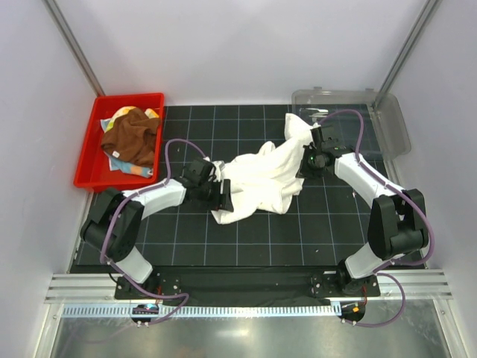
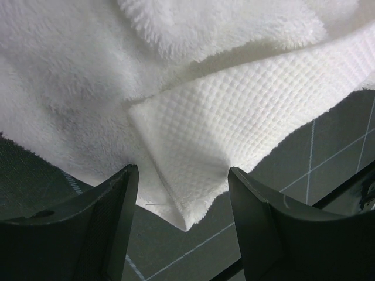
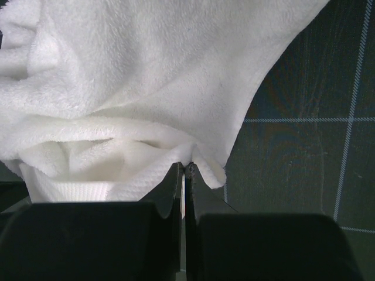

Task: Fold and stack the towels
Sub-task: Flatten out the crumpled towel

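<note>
I will next grab the white towel (image 1: 261, 175) by its corner between my left gripper's fingers, opposite my right gripper's hold, to spread and fold it.
The large white towel (image 1: 261, 175) lies crumpled across the middle of the black grid mat. My left gripper (image 1: 220, 191) is open at its left end; in the left wrist view a folded towel corner (image 2: 193, 175) lies between the spread fingers (image 2: 120, 216), not pinched. My right gripper (image 1: 308, 158) is shut on the white towel's right edge (image 3: 193, 158), its jaws pressed together on a fold. The rust-brown towel (image 1: 132, 138) sits in the red bin, on top of the yellow printed towel (image 1: 124, 113) and the light blue spotted towel (image 1: 128, 167).
The red bin (image 1: 88, 160) stands at the back left, on the mat's corner. A clear plastic container (image 1: 387, 119) stands at the back right. Bare black mat (image 1: 246, 239) lies in front of the towel.
</note>
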Robot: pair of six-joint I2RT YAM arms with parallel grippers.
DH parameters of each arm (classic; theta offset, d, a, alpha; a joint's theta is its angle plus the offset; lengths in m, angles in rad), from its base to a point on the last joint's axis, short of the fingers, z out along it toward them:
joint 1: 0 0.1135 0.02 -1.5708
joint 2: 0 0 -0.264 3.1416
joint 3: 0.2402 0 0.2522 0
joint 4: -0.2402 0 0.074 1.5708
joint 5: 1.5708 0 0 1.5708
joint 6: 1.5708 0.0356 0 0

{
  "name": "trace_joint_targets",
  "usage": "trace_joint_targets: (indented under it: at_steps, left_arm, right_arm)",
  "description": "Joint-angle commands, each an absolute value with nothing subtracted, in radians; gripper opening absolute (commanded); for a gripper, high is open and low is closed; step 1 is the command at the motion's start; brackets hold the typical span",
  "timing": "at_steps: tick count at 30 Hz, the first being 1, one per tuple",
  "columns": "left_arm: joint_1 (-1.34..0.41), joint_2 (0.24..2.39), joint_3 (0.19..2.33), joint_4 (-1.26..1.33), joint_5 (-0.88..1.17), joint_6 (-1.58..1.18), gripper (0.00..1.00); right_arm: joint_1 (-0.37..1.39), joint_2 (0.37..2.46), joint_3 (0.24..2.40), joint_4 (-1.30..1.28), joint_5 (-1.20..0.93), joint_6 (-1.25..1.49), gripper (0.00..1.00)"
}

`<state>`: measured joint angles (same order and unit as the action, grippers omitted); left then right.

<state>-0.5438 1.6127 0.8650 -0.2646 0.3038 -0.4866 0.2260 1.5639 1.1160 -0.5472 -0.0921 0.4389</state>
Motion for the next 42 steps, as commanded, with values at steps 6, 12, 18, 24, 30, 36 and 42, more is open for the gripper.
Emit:
trace_joint_targets:
  at_steps: [6,12,18,24,30,36,42]
  left_arm:
    - [-0.512,1.625,0.913,-0.149,0.416,-0.469,0.62]
    - [-0.505,1.658,0.942,-0.149,0.436,-0.474,0.51]
    - [-0.502,1.689,0.954,-0.153,0.428,-0.485,0.51]
    - [-0.495,1.732,0.986,-0.175,0.413,-0.474,0.57]
    - [-0.482,1.756,1.014,-0.179,0.414,-0.476,0.46]
    - [-0.479,1.769,1.038,-0.187,0.416,-0.485,0.16]
    - [-0.477,1.686,1.13,-0.294,0.397,-0.492,0.0]
  right_arm:
    - [0.226,1.514,1.117,-0.538,-0.081,0.41,0.01]
    - [0.227,1.513,1.117,-0.54,-0.083,0.41,0.01]
    - [0.227,1.493,1.115,-0.549,-0.083,0.408,0.01]
    - [0.227,1.489,1.124,-0.558,-0.081,0.407,0.01]
    - [0.227,1.488,1.131,-0.56,-0.081,0.403,0.01]
    - [0.227,1.491,1.121,-0.557,-0.081,0.397,0.01]
    - [0.229,1.464,1.166,-0.591,-0.058,0.367,0.01]
